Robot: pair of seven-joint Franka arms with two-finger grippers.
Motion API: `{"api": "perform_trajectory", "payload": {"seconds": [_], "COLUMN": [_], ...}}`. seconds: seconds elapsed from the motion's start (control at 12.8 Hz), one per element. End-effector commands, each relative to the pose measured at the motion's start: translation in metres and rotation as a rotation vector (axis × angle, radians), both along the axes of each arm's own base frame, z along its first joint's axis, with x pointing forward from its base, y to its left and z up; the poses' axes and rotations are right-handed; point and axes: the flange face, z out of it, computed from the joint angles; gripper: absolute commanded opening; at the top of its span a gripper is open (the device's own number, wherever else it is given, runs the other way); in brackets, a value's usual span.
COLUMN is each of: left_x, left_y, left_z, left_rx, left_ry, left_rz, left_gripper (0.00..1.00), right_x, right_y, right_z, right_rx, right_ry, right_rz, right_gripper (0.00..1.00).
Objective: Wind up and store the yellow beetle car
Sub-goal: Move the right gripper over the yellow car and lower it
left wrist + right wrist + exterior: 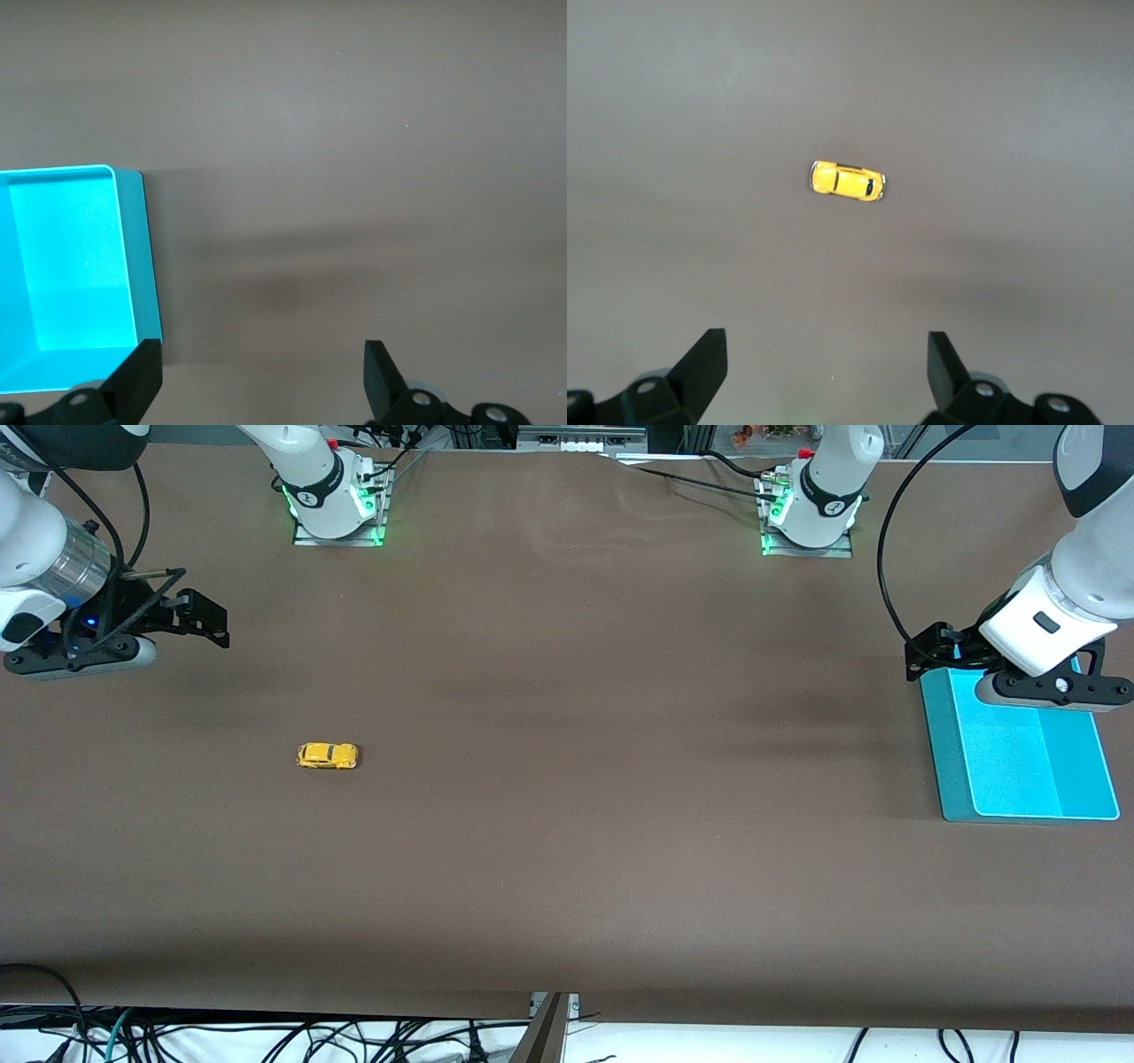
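Note:
The yellow beetle car (327,755) needs my right gripper next on its two long door sides, to wind and store it.
The yellow beetle car (327,755) stands on its wheels on the brown table toward the right arm's end; it also shows in the right wrist view (847,181). My right gripper (199,615) is open and empty, up in the air over bare table well apart from the car; it shows in its own wrist view (827,359). My left gripper (930,657) is open and empty, over the edge of the cyan tray (1019,757) at the left arm's end; it shows in its own wrist view (263,367), with the tray (133,257) beside it.
Both arm bases (332,500) (811,514) stand along the table's farthest edge. Loose cables (266,1041) lie below the table's nearest edge.

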Motion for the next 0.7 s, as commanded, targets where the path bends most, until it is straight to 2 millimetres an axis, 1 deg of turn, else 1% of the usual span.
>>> {"api": "perform_trajectory", "payload": {"seconds": [0.0, 0.16, 0.23, 0.39, 0.47, 0.54, 0.62], "left_x": [0.004, 0.004, 0.004, 0.004, 0.004, 0.004, 0.004], "left_y": [0.001, 0.001, 0.001, 0.001, 0.001, 0.001, 0.001], "left_z": [0.005, 0.005, 0.005, 0.005, 0.005, 0.005, 0.005], "left_rx": [0.016, 0.016, 0.016, 0.016, 0.016, 0.016, 0.016], "left_ry": [-0.002, -0.002, -0.002, -0.002, -0.002, -0.002, -0.002], "left_rz": [0.009, 0.009, 0.009, 0.009, 0.009, 0.009, 0.009], "left_gripper": [1.0, 1.0, 1.0, 1.0, 1.0, 1.0, 1.0], "right_x": [-0.004, 0.001, 0.005, 0.011, 0.01, 0.009, 0.009], "right_y": [0.008, 0.013, 0.014, 0.017, 0.026, 0.031, 0.031], "right_z": [-0.011, -0.036, -0.053, -0.092, -0.112, -0.136, -0.16], "right_rx": [-0.007, 0.011, 0.021, 0.045, 0.056, 0.063, 0.071], "right_ry": [0.036, 0.071, 0.079, 0.073, 0.063, 0.047, 0.023], "right_rz": [0.05, 0.205, 0.275, 0.414, 0.518, 0.62, 0.713], "right_gripper": [1.0, 1.0, 1.0, 1.0, 1.0, 1.0, 1.0]}}
